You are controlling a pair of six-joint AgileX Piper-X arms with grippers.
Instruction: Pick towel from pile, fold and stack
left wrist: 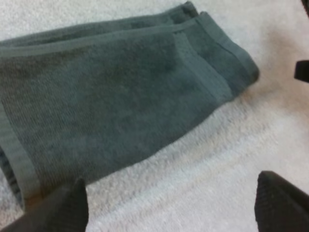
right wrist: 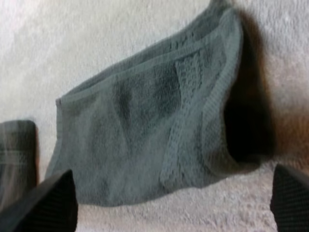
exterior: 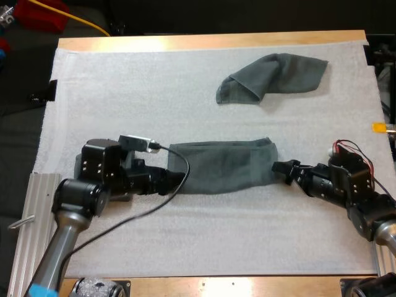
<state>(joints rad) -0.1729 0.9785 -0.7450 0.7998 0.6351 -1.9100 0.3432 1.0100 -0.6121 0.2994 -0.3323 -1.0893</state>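
I will next pinch the folded towel with my right gripper by its raised end fold (exterior: 273,164) (right wrist: 217,130), because that fold bulges up from the mat while the rest lies flat.
A dark grey-green towel (exterior: 223,166), folded into a long band, lies flat in the middle of the mat. My left gripper (exterior: 178,179) is at its left end, well above the mat. Its fingers (left wrist: 67,208) stand apart with only mat between them, and the folded towel (left wrist: 116,96) lies just beyond. My right gripper (exterior: 281,168) is just off the band's right end, open and holding nothing. Ahead of the right gripper (right wrist: 171,193) lies the folded towel itself, with another folded towel's edge beyond its left end (right wrist: 17,150). A crumpled towel (exterior: 272,77) lies toward the far right of the mat.
The white mat (exterior: 204,235) covers most of the wooden table. A ribbed metal rail (exterior: 28,216) lies along the near left edge. Red objects and a yellow cable (exterior: 86,21) sit beyond the far left corner.
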